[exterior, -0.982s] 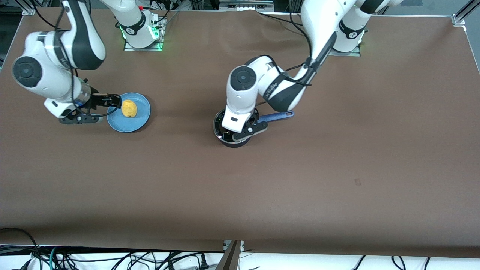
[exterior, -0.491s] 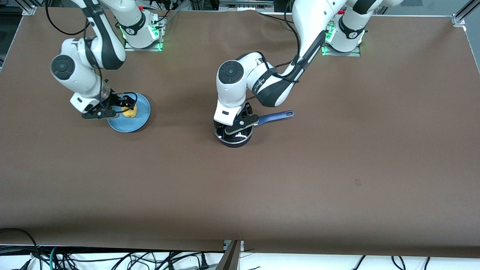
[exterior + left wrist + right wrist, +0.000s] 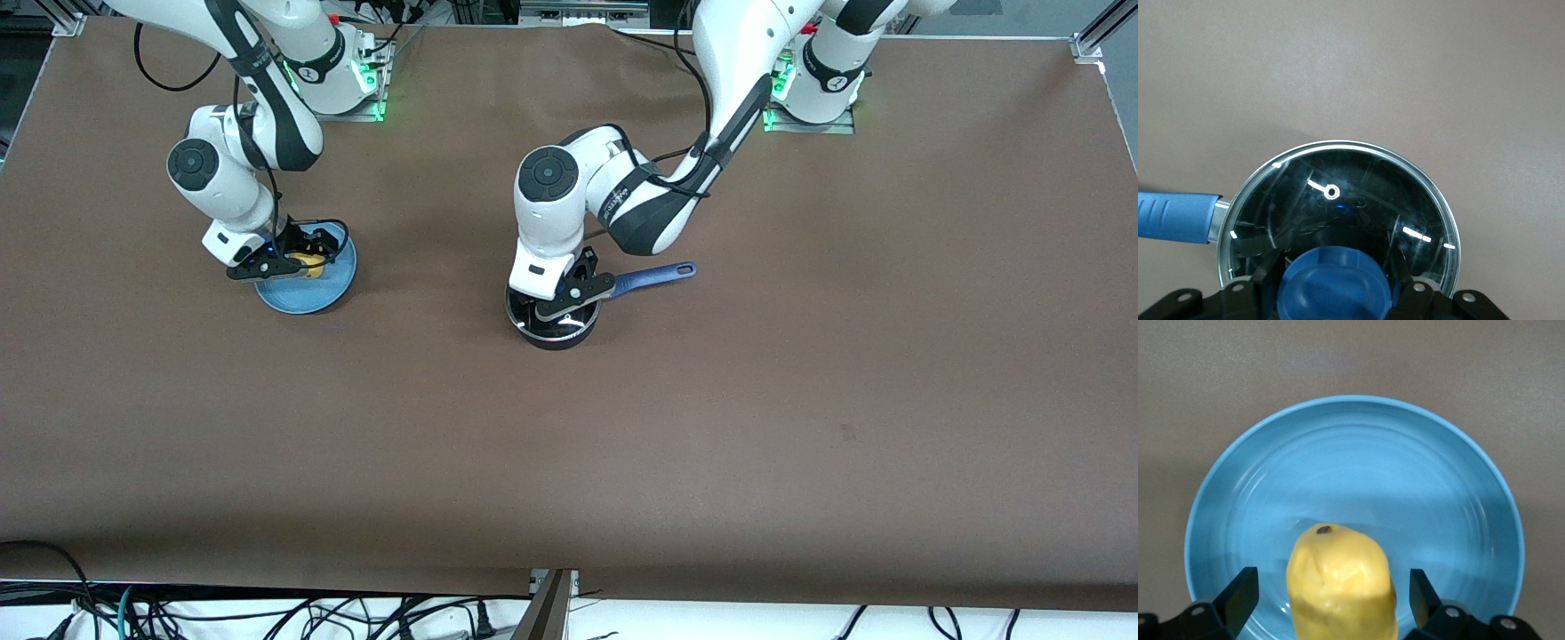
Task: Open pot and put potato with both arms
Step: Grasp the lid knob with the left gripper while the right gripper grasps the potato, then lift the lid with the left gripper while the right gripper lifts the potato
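The yellow potato [image 3: 308, 260] is between my fingers, which are low over the plate [image 3: 302, 298], so my right gripper should close now. Closing now would hold the potato.
The pot [image 3: 549, 336] stands mid-table with its glass lid [image 3: 1358, 193] on and its blue handle [image 3: 660, 274] pointing toward the left arm's end. My left gripper [image 3: 562, 298] is down on the lid, its fingers [image 3: 1269, 277] pressed against both sides of the blue knob [image 3: 1335, 287]. The yellow potato [image 3: 308, 260] lies on a light-blue plate [image 3: 302, 298] toward the right arm's end. My right gripper [image 3: 298, 263] is low over the plate, open, with a finger [image 3: 1241, 590] on each side of the potato [image 3: 1341, 583] and a gap to it on both sides.
Bare brown tabletop lies all round the pot and the plate [image 3: 1358, 453]. The arms' bases stand along the table's edge farthest from the front camera. Cables hang past the edge nearest that camera.
My right arm has swung in over the plate and brought its open fingers down round the potato. My left gripper has dropped onto the lid and settled round the knob.
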`<state>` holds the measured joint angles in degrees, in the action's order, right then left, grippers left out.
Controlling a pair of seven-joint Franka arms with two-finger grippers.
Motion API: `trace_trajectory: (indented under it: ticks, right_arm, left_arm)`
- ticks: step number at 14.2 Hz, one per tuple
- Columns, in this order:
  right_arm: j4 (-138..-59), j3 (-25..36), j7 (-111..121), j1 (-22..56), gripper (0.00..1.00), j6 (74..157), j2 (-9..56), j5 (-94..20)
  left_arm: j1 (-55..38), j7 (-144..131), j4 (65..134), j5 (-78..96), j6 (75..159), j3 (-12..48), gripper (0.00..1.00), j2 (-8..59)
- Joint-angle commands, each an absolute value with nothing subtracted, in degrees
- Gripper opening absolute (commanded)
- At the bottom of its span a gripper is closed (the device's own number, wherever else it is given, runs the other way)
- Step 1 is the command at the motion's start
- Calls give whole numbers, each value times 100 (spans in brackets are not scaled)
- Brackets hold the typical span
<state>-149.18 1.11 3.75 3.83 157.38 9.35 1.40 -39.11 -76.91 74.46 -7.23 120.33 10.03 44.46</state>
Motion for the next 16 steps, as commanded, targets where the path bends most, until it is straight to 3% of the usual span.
trace_trajectory:
  ticks: [1, 2, 4, 6, 11, 16]
  right_arm:
    - [-15020, 141, 510, 352, 95, 15820, 914, 176]
    - [-15012, 149, 518, 352, 84, 15812, 949, 176]
    - [-15012, 149, 615, 352, 49, 15794, 941, 176]
    - [-14951, 149, 615, 352, 29, 15515, 862, 176]
    - [-14223, 123, 572, 360, 26, 13909, 370, 167]
    - [-12204, 53, 343, 509, 26, 11317, 483, 141]
  left_arm:
    - [-3964, -7778, 7409, -905, 11997, 976, 47, 4447]
    - [-3946, -7770, 7400, -905, 11988, 984, 45, 4421]
    - [-3894, -7709, 7400, -897, 11910, 993, 45, 4272]
    - [-3789, -7393, 7392, -818, 11638, 1002, 44, 4027]
    - [-2754, -5578, 7715, -669, 11435, 1002, 44, 3482]
    - [-1119, -2010, 8445, 227, 11435, 774, 45, 2980]
